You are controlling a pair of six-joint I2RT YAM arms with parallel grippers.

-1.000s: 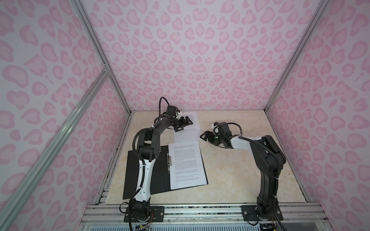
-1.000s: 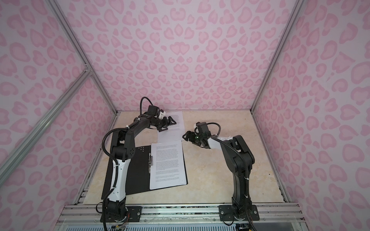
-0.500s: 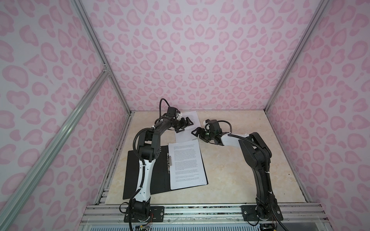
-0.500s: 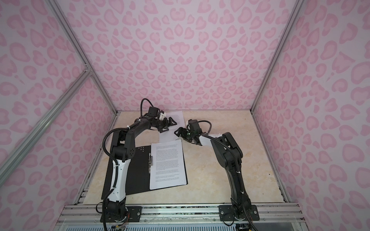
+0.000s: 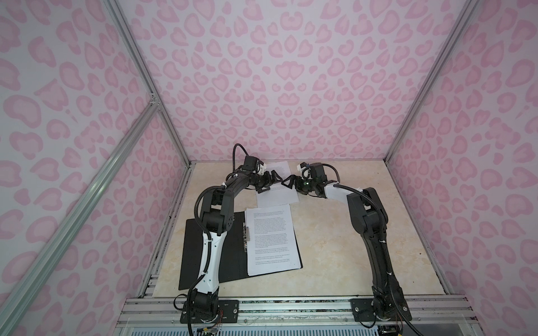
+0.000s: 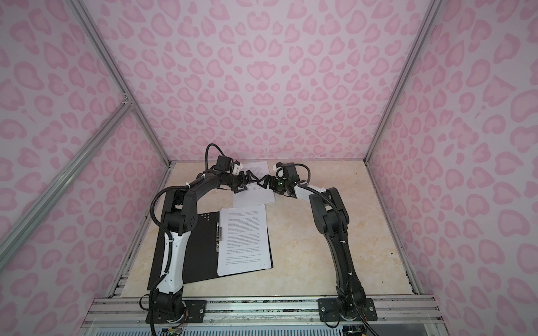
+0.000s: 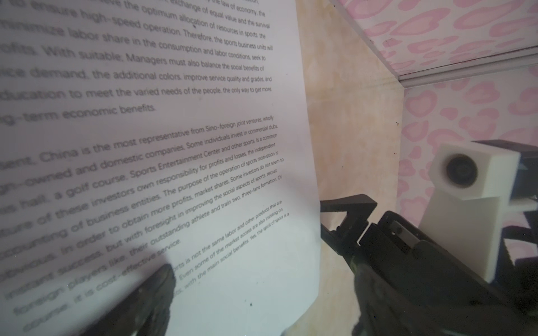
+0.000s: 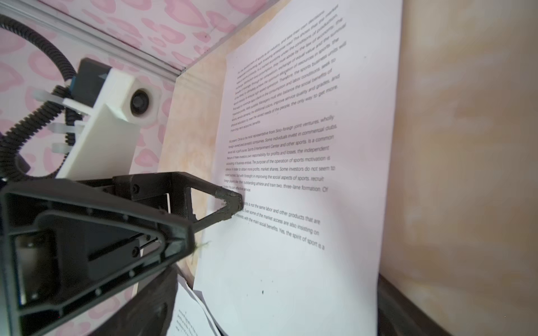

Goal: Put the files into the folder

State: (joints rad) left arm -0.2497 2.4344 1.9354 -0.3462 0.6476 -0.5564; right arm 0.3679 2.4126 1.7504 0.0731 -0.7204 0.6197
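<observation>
Next, my right gripper grabs the loose sheet by its long edge opposite my left gripper, leaving the sheet's other edge free to lie by the folder's clip.
The folder (image 5: 233,256) (image 6: 203,256) lies open with its black inside up at the front left. A stack of files (image 5: 272,238) (image 6: 244,238) rests on its right half, beside the metal clip (image 5: 247,235). One loose file sheet (image 5: 279,195) (image 6: 256,195) (image 7: 174,116) (image 8: 305,145) lies flat behind it. My left gripper (image 5: 269,181) (image 6: 244,181) (image 7: 262,291) is open over the sheet's left edge, one fingertip (image 8: 230,203) on the paper. My right gripper (image 5: 288,181) (image 6: 263,183) (image 8: 276,305) is open at the sheet's right edge, facing the left one.
Pink patterned walls and aluminium rails (image 5: 186,186) close in the beige table (image 5: 349,232) on three sides. The back wall stands just behind the loose sheet. A corner of the stacked files (image 8: 192,317) shows in the right wrist view.
My right gripper has moved a short way back and slightly left, along the loose sheet's right edge, and opened wider. The left gripper has stayed over the sheet.
</observation>
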